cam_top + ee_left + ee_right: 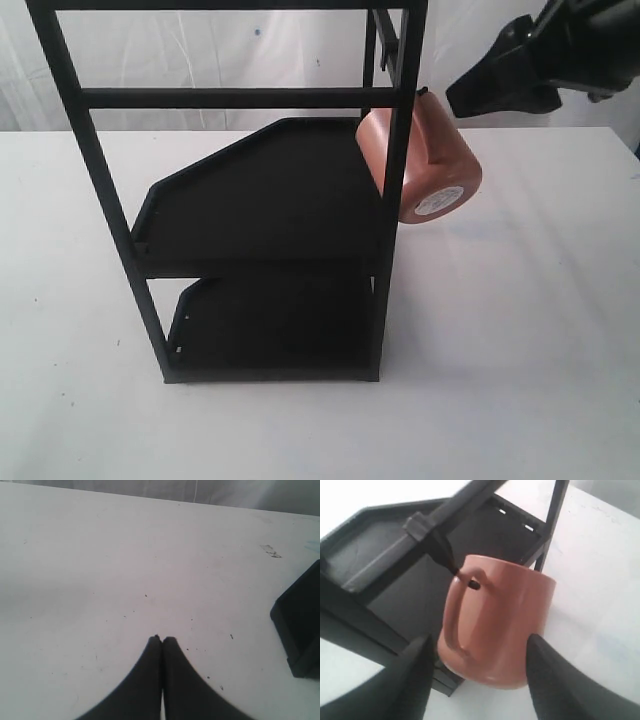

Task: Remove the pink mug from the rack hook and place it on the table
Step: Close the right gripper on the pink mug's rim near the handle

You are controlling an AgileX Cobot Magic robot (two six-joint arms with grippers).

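In the right wrist view my right gripper's fingers stop short, so it is too early to close on the pink mug (507,617). Next it should move about 4 cm toward the loop handle (454,610) and about 3 cm down.
The pink mug (425,165) hangs tilted by its loop handle (454,617) from the rack hook (449,564) on the right side of the tall black rack (260,200), its white sticker facing me. My right gripper (479,645) is open, its fingers still short of the mug's body without touching it; in the exterior view the gripper shows as a dark shape (500,75) up and to the right of the mug. My left gripper (162,639) is shut on nothing, well above the white table (100,570).
The rack's two black shelves (255,205) stand over the table (520,350). A corner of the rack's base (300,625) shows in the left wrist view. A white backdrop hangs behind the table.
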